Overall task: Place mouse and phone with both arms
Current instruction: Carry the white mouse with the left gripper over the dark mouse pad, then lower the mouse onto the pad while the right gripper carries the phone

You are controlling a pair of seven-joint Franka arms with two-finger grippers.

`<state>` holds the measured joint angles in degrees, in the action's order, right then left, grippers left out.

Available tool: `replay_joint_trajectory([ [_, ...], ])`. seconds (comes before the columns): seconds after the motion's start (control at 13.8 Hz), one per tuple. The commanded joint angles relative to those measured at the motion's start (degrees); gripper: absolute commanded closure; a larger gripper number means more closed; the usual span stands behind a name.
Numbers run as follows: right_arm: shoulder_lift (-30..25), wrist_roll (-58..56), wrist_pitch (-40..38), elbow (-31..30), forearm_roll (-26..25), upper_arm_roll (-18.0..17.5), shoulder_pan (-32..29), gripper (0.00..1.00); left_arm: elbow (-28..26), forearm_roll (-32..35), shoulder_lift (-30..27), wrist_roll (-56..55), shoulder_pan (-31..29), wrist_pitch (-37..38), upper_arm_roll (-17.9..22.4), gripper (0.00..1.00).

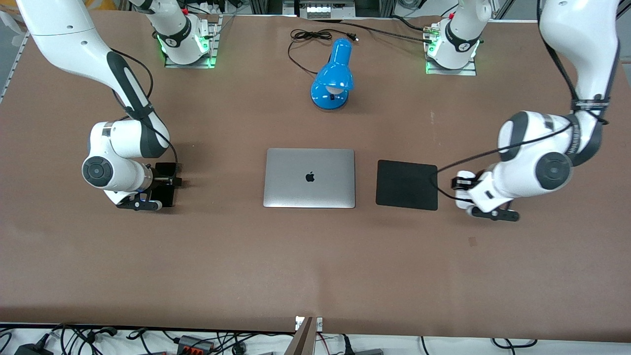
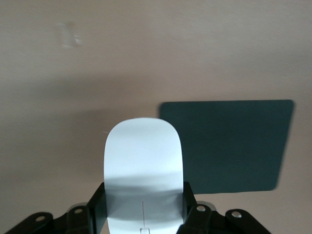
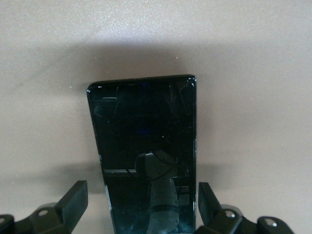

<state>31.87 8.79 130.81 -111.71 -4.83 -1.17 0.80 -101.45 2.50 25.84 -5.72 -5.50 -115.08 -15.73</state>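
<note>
My right gripper needs to place the black phone beside the silver laptop (image 1: 309,178), so next it should grab the long side edges of the black phone (image 1: 166,197).
The white mouse (image 2: 142,156) sits between my left gripper's (image 2: 144,197) fingers, which press on both its sides. In the front view this gripper (image 1: 460,188) and the mouse (image 1: 462,201) are just beside the black mouse pad (image 1: 406,185), toward the left arm's end of the table. The mouse is lifted well above the table. The black phone (image 3: 144,141) lies flat on the table between my right gripper's (image 3: 141,197) open fingers, with a gap on each side. In the front view the right gripper (image 1: 170,182) straddles the phone (image 1: 166,197) toward the right arm's end.
A closed silver laptop (image 1: 309,177) lies mid-table next to the mouse pad (image 2: 226,146). A blue desk lamp (image 1: 333,74) with a black cord (image 1: 310,35) stands farther from the front camera. The arm bases (image 1: 187,42) (image 1: 451,47) stand at the table's edge.
</note>
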Motion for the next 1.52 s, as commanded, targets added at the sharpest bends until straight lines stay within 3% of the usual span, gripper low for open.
replay_joint_trajectory([
  [0.0,-1.4,0.4,1.8,-2.4,-1.1,-0.1,-0.3,0.0,-1.5,1.1,1.0,-4.1,2.0,-0.7,-2.4,0.68],
  [0.29,-1.4,0.4,2.2,-2.5,-1.1,-0.1,-0.3,0.0,-11.6,1.1,0.6,-8.6,5.0,-15.1,-2.4,0.68],
  [0.36,-1.4,0.4,2.3,-2.5,-1.1,-0.1,-0.3,0.14,-13.0,1.1,0.6,-9.5,5.1,-17.1,-2.5,0.68],
  [0.58,-1.5,0.4,4.4,-4.0,-1.1,-0.1,-0.3,0.25,-15.3,1.3,1.1,-11.4,6.3,-21.7,-2.4,0.68],
  [0.8,-1.7,0.4,5.1,-4.2,-1.1,-0.1,-0.3,0.51,-17.5,1.3,2.5,-11.8,6.3,-27.3,-2.4,0.68],
  [0.94,-1.8,1.1,4.7,-3.2,-1.1,-0.4,0.1,0.62,-17.6,1.3,3.2,-11.9,6.3,-28.5,-2.4,0.68],
  [1.16,-1.5,1.5,3.5,-0.1,0.3,-2.8,2.6,0.65,-17.6,1.3,3.4,-11.9,6.3,-28.5,-2.4,0.68],
  [1.45,0.6,13.8,0.0,5.9,1.5,-5.1,10.1,0.65,-17.8,1.3,3.3,-11.8,6.0,-28.5,-2.4,0.65],
])
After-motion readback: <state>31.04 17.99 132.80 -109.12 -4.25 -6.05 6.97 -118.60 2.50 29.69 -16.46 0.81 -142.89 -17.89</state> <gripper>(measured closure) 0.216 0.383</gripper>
